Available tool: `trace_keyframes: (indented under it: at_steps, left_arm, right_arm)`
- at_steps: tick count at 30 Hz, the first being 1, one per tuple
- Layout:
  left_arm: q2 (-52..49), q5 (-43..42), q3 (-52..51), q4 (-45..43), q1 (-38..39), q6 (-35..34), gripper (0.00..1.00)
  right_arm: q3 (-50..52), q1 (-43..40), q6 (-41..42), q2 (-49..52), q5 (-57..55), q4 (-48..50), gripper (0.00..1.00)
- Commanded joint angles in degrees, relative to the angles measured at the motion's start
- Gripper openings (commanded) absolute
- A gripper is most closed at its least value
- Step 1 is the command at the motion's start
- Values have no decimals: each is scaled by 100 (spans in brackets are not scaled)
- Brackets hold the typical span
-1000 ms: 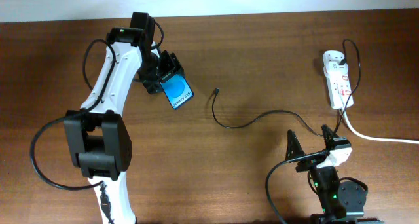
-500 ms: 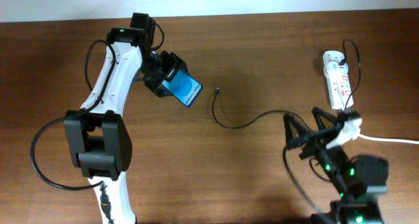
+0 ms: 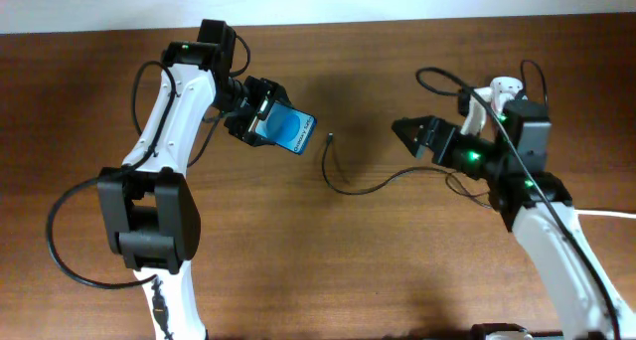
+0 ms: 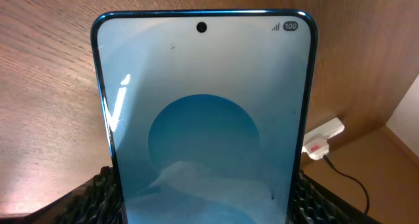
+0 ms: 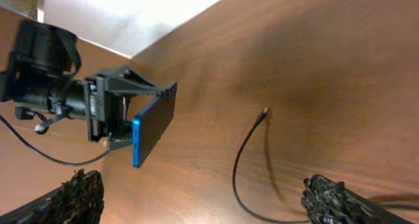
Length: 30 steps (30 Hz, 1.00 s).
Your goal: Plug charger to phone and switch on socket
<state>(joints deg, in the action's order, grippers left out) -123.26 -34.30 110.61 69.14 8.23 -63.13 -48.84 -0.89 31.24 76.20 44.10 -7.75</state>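
Observation:
My right gripper should next grab the phone's loose end (image 3: pixel 304 134), screen to back, so my left gripper can re-grip the phone for plugging.
My left gripper (image 3: pixel 260 121) is shut on the phone (image 3: pixel 291 130), a blue-framed smartphone with a blue screen, and holds it tilted above the table's back middle. The phone fills the left wrist view (image 4: pixel 203 119) between the fingers (image 4: pixel 88 198). The charger (image 3: pixel 343 188) is a thin black cable curling on the table, its plug tip (image 3: pixel 329 137) just right of the phone. My right gripper (image 3: pixel 409 136) is open and empty, hovering right of the plug tip. The right wrist view shows the phone (image 5: pixel 152 129), the cable (image 5: pixel 243 162) and the tip (image 5: pixel 264 111). The socket (image 3: pixel 506 85) is mostly hidden behind my right arm; it also shows in the left wrist view (image 4: pixel 322 137).
The socket's thick white cord (image 3: pixel 596 213) runs off the right edge. The robots' black cables (image 3: pixel 134 91) loop near the right arm (image 3: pixel 437 77) and left arm. A pale wall (image 3: pixel 318 2) borders the table's back edge.
My left gripper has carried the phone to the right, toward the plug tip, tilting it. My right arm has swung from the table's front up over the socket, its gripper facing left.

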Motion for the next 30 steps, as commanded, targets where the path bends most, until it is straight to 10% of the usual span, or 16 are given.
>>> trace_keyframes:
  at_steps: [1,8,30]
  left_arm:
    - [26,-157,168,-7,66,-96,0]
    - [26,566,168,4,485,-1113,0]
    - [26,446,162,120,990,-1126,0]
  right_arm:
    - [-96,544,457,452,177,428,91]
    - [-96,1779,1436,754,-1447,914,82]
    - [-98,2339,1775,778,-2214,1102,74]
